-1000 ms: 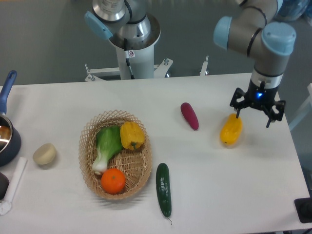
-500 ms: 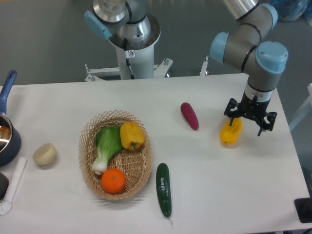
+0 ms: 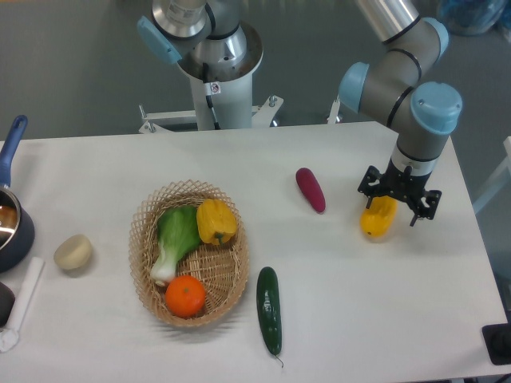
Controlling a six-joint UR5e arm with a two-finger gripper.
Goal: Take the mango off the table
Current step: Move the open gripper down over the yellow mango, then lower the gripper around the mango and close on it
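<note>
I will pick up the mango (image 3: 377, 219) from the white table next, so I will grab it with my gripper by its smooth rounded sides.
The mango (image 3: 377, 219) is a smooth yellow-orange oblong fruit lying on the white table (image 3: 335, 319) at the right. My gripper (image 3: 396, 201) hangs directly over its upper end, fingers spread wide to either side and open, with nothing clamped between them. The black fingers cover the top part of the fruit; its lower half shows below them. I cannot tell whether the fingertips touch the fruit.
A purple vegetable (image 3: 310, 189) lies left of the mango. A wicker basket (image 3: 227, 281) holds a bell pepper (image 3: 215, 221), bok choy (image 3: 176, 239) and an orange (image 3: 185, 296). A cucumber (image 3: 269, 308) lies beside it. A potato (image 3: 73, 251) and a pot (image 3: 12, 231) sit far left.
The gripper has moved left and a little down, from right of the mango's top to directly over it. The mango has not moved.
</note>
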